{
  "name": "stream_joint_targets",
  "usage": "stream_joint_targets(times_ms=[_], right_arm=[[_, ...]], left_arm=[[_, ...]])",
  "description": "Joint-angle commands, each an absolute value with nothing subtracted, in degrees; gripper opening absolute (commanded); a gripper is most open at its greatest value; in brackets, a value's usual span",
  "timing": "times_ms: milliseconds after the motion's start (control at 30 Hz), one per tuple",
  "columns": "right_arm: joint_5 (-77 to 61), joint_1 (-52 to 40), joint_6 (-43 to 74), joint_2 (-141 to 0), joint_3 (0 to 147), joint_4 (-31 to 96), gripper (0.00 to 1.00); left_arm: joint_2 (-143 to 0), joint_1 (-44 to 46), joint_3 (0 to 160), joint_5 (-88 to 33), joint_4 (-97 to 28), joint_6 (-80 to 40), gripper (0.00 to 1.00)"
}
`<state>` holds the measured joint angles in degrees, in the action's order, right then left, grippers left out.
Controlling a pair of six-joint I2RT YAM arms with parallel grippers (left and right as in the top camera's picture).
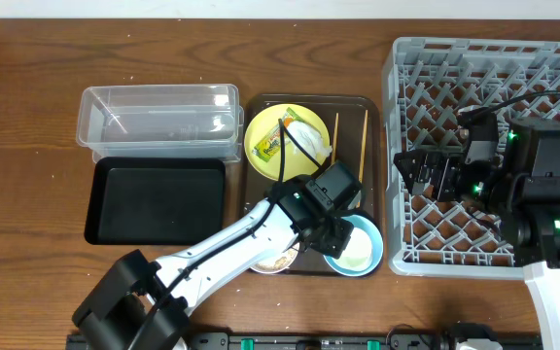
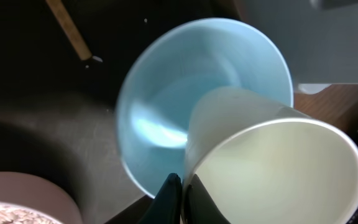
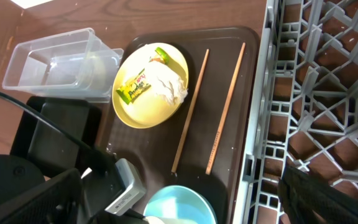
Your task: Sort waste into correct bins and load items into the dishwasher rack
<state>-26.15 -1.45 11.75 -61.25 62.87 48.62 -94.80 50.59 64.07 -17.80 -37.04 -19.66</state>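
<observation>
The right gripper grabs the white cup's body next, away from the held rim. The cup then goes into the dishwasher rack.
My left gripper (image 2: 182,200) is shut on the rim of the small white cup (image 2: 278,168), holding it tilted over the light blue bowl (image 2: 185,93) on the tray's front right (image 1: 372,236). The pink bowl (image 1: 275,261) with rice grains (image 2: 2,211) sits beside it. The yellow plate (image 1: 285,136) carries the green-and-yellow wrapper (image 1: 270,146) and the white tissue (image 1: 304,131). Two chopsticks (image 1: 335,136) (image 1: 363,146) lie to the right of the plate. My right gripper (image 1: 424,170) is open and empty above the left part of the grey dishwasher rack (image 1: 494,58).
The dishes sit on a dark brown serving tray (image 1: 253,194). The clear plastic tub (image 1: 158,117) stands at the back left, with the black tray (image 1: 154,199) in front of it. The rack's left wall (image 3: 260,124) borders the serving tray.
</observation>
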Motion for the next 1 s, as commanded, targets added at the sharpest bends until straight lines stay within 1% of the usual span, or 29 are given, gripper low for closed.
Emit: stream_joint_targets(times_ms=[0, 133, 200, 300, 333, 400, 433, 467, 567, 633, 700, 767, 900, 967], right_arm=[[-26.37, -1.34, 12.16, -61.04, 64.07, 48.71, 0.99], [-26.35, -1.37, 11.62, -61.04, 64.05, 49.17, 0.99], [-26.39, -1.37, 10.52, -61.04, 64.05, 49.52, 0.99], [-27.70, -1.52, 8.86, -61.10, 64.01, 49.76, 0.99], [-30.33, -1.87, 6.55, -61.14, 63.99, 49.56, 0.98], [-38.79, -3.25, -0.84, -61.47, 63.96, 48.86, 0.90], [-42.63, -4.10, -3.51, -61.69, 63.96, 48.53, 0.89], [-46.70, -5.45, -5.76, -62.15, 63.96, 47.86, 0.89], [-51.83, -9.54, -6.96, -63.64, 63.96, 44.73, 0.91], [-55.05, -12.36, -7.14, -64.79, 63.96, 41.25, 0.95], [-59.94, -15.18, -8.71, -65.91, 63.96, 37.06, 0.96], [-63.99, -17.98, -9.13, -66.74, 63.96, 32.80, 0.98], [-64.93, -22.15, -8.60, -67.26, 63.96, 26.81, 0.98], [-64.77, -22.98, -7.92, -67.31, 63.96, 24.47, 0.96]], left_arm=[[-92.14, 49.25, 65.19, -17.67, -38.00, -19.84, 0.06], [-85.89, 44.34, 65.67, -26.09, -38.85, -19.79, 0.06], [-82.06, 39.77, 65.67, -31.62, -38.96, -19.05, 0.06], [-76.73, 30.20, 65.67, -42.74, -38.92, -17.78, 0.06], [-75.46, 26.89, 65.67, -46.94, -38.89, -17.28, 0.06], [-73.63, 19.81, 65.65, -56.58, -38.92, -15.70, 0.06], [-73.21, 16.40, 65.65, -62.11, -38.92, -14.98, 0.06], [-73.17, 13.47, 65.58, -67.48, -38.94, -14.61, 0.06], [-73.36, 7.64, 64.99, -80.09, -38.94, -13.45, 0.06], [-73.34, 5.26, 64.31, -86.39, -38.94, -12.45, 0.06], [-73.34, 3.97, 63.86, -90.00, -38.96, -12.47, 0.06], [-73.34, 3.81, 63.83, -90.15, -39.46, -12.25, 0.06], [-73.34, 3.84, 63.81, -90.15, -40.27, -12.23, 0.06], [-73.34, 3.95, 63.81, -90.15, -40.25, -12.23, 0.06]])
